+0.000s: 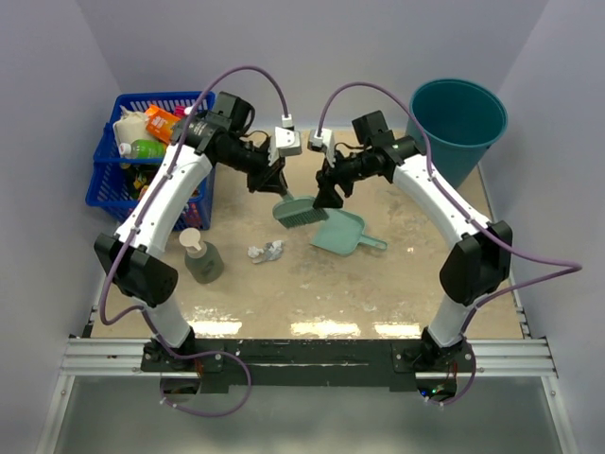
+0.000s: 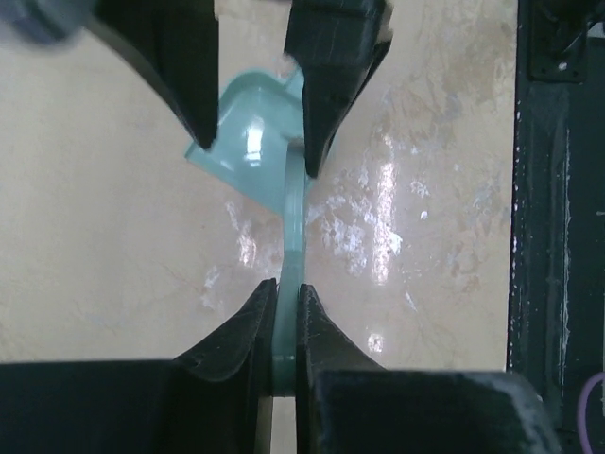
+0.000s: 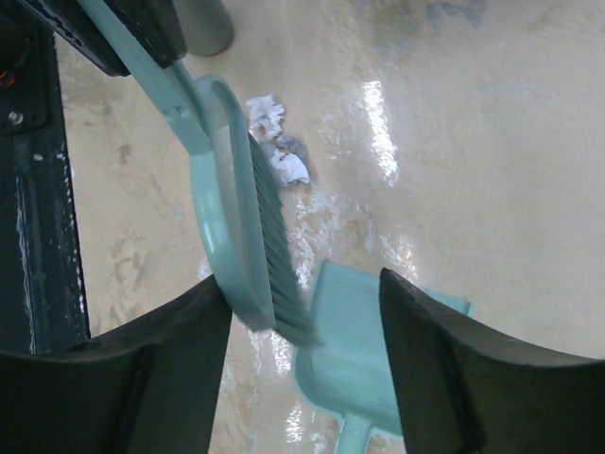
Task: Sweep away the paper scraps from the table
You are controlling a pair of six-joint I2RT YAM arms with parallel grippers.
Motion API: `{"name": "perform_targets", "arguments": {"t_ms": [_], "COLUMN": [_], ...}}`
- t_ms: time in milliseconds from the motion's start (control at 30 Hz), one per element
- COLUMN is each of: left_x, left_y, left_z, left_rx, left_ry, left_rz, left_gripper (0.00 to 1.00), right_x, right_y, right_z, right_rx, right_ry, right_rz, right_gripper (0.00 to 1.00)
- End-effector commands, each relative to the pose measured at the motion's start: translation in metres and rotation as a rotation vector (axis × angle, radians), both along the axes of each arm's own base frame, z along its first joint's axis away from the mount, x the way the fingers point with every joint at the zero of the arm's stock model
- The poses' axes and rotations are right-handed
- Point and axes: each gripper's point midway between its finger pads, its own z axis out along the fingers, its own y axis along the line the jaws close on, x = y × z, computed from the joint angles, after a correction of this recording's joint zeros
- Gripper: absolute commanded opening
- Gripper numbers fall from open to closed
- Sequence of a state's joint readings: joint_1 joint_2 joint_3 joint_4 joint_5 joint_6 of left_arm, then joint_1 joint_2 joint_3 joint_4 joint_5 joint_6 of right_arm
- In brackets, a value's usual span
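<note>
My right gripper grabs the teal dustpan by its handle (image 1: 373, 243) (image 3: 354, 436) next, so the pan's open edge stays free for swept scraps.
The paper scraps (image 1: 267, 252), white and grey-blue crumpled bits, lie together on the beige table (image 1: 397, 279), left of centre. They also show in the right wrist view (image 3: 279, 151). My left gripper (image 1: 272, 180) (image 2: 286, 284) is shut on the handle of the teal hand brush (image 1: 301, 213) (image 2: 293, 227), whose bristles hang above the table behind the scraps. My right gripper (image 1: 326, 200) (image 3: 302, 331) is open and empty, above the teal dustpan (image 1: 345, 232) (image 3: 378, 350) that lies flat on the table. The brush head (image 3: 236, 236) is just in front of the right gripper's fingers.
A grey-green soap bottle (image 1: 201, 255) stands left of the scraps. A blue basket (image 1: 113, 184) full of items sits at the back left. A teal bucket (image 1: 458, 118) stands at the back right. The black rail (image 1: 302, 350) runs along the front edge.
</note>
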State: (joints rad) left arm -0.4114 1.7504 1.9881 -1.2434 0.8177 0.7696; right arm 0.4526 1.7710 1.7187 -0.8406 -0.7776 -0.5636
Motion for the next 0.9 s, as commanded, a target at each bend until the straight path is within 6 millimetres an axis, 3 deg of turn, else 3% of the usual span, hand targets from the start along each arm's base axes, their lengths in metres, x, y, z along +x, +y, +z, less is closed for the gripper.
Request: {"name": "perform_targets", "arguments": {"t_ms": [0, 33, 133, 167, 233, 267, 367, 500, 667, 867], "left_x": [-0.001, 0.001, 0.012, 0.02, 0.023, 0.029, 0.043, 0.061, 0.07, 0.064], "left_y": [0.019, 0.023, 0.04, 0.049, 0.054, 0.058, 0.069, 0.086, 0.096, 0.093], "left_z": [-0.012, -0.015, -0.027, -0.033, -0.033, -0.033, -0.027, -0.026, -0.039, -0.056], "left_rx": [0.087, 0.103, 0.166, 0.203, 0.213, 0.224, 0.25, 0.323, 0.398, 0.408], "left_ry": [0.055, 0.049, 0.045, 0.028, 0.021, 0.0, -0.043, -0.102, -0.107, -0.035], "left_rz": [0.186, 0.218, 0.383, 0.441, 0.491, 0.529, 0.616, 0.714, 0.745, 0.744], "left_gripper": [0.0, 0.0, 0.0, 0.0, 0.0, 0.0, 0.0, 0.0, 0.0, 0.0], "right_x": [0.024, 0.024, 0.014, 0.007, -0.005, -0.013, -0.027, -0.021, -0.014, -0.018], "right_y": [-0.043, -0.053, -0.092, -0.104, -0.121, -0.135, -0.153, -0.172, -0.181, -0.167], "right_z": [0.02, 0.017, -0.011, -0.032, -0.05, -0.068, -0.087, -0.105, -0.135, -0.163], "right_rx": [-0.033, -0.051, -0.184, -0.258, -0.345, -0.421, -0.502, -0.591, -0.669, -0.634], "right_ry": [-0.086, -0.086, -0.103, -0.11, -0.1, -0.098, -0.118, -0.187, -0.133, -0.031], "right_rz": [-0.204, -0.23, -0.261, -0.232, -0.226, -0.21, -0.194, -0.227, -0.229, -0.168], "right_gripper": [0.7, 0.72, 0.93, 0.98, 0.98, 0.98, 0.99, 0.99, 0.97, 0.7]}}
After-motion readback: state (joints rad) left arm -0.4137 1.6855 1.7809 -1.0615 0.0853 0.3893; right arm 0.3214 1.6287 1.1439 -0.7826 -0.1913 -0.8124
